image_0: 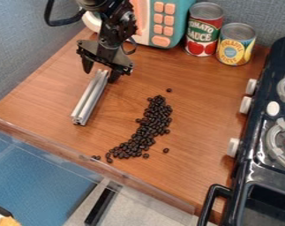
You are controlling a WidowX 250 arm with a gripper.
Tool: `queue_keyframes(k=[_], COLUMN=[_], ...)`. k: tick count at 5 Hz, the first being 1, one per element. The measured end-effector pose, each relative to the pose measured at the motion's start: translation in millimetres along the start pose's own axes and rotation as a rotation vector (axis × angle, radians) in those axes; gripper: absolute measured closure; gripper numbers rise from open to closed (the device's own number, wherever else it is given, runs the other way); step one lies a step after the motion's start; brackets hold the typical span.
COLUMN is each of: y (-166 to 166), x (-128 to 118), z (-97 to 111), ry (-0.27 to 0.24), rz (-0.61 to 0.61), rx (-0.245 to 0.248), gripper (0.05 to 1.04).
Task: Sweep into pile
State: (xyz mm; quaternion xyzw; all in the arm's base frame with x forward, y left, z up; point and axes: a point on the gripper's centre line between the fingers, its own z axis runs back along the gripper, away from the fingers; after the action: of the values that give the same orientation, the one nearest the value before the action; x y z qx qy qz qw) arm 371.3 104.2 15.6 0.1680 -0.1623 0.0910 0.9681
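Observation:
I should next grab the silver metal bar (90, 98) by its upper end to sweep the dark beans into a pile.
The black gripper (101, 75) is at the upper left, low over the wooden surface. Its two fingers stand apart, one on each side of the upper end of a silver metal bar (90, 98). A gap shows between the left finger and the bar; whether the right finger touches it I cannot tell. The bar slants down and left from the gripper. Right of it, dark beans (145, 133) lie in a long curved band, with a few loose ones around it, including a single bean (168, 90) above the band.
Two cans, one red and green (204, 30) and one yellow (235, 44), stand at the back beside a teal and pink toy appliance (181, 22). A dark toy stove (257, 152) with white knobs borders the right side. A clear ledge (88, 165) runs along the table's front edge.

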Motion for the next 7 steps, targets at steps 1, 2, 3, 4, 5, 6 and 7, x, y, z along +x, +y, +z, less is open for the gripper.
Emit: queue_keyframes(k=[1,2,3,4,5,6,7], y=[-4,-10,-13,-13,-13,-13,-13], x=[-30,-57,-53,-53,-52,-53,-53], z=[14,19,18,18,18,18,18], ry=[-0.085,-0.261,-0.297,-0.295,-0.299,-0.296,-0.298], rz=[0.034,0.137,0.094,0.094,0.095,0.096,0.095], rx=[-0.042,0.062,0.056,0.056,0.058,0.056,0.059], gripper=[0.093,0.093,0.093,0.093,0.093,0.093,0.093])
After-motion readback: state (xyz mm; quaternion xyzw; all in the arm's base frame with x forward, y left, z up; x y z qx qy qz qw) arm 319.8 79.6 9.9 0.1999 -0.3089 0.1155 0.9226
